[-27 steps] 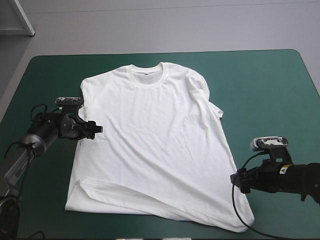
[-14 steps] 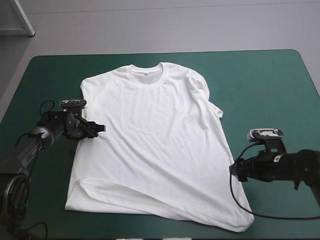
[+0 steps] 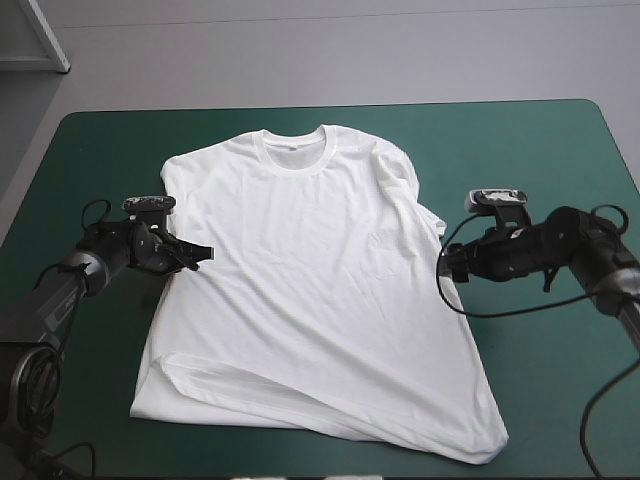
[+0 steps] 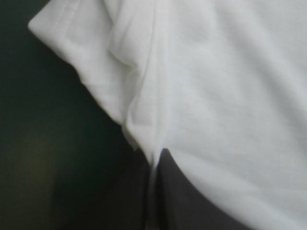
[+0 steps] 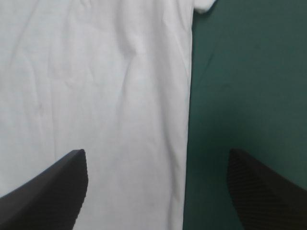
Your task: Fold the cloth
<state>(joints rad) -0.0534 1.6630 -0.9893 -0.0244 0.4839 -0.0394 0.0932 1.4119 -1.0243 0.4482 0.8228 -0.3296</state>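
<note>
I need to fold the cloth, so next I should grab the white T-shirt with my right gripper by its side edge (image 3: pixel 452 290), just below the folded-in sleeve (image 3: pixel 404 178).
The white T-shirt (image 3: pixel 310 270) lies spread flat on the teal-green cover (image 3: pixel 530 160), collar toward the far edge and hem crumpled at the near side. My left gripper (image 3: pixel 200 252) sits at the shirt's left side seam, just below the sleeve. In the left wrist view its black fingers (image 4: pixel 129 196) meet on a pinched ridge of the T-shirt (image 4: pixel 230 96). My right gripper (image 3: pixel 447 265) is at the shirt's right side edge, below the right sleeve. It stands open (image 5: pixel 156 155), one finger over the T-shirt (image 5: pixel 96 86) and the other over the bare cover.
Bare teal-green cover (image 5: pixel 249 96) runs along the far edge, the right side and the left side of the table. The right sleeve (image 3: pixel 400 180) is folded in on itself near the shoulder.
My right gripper has travelled from near the hem up along the shirt's right edge toward the sleeve. My left gripper has shut on the left side seam, staying in nearly the same place.
</note>
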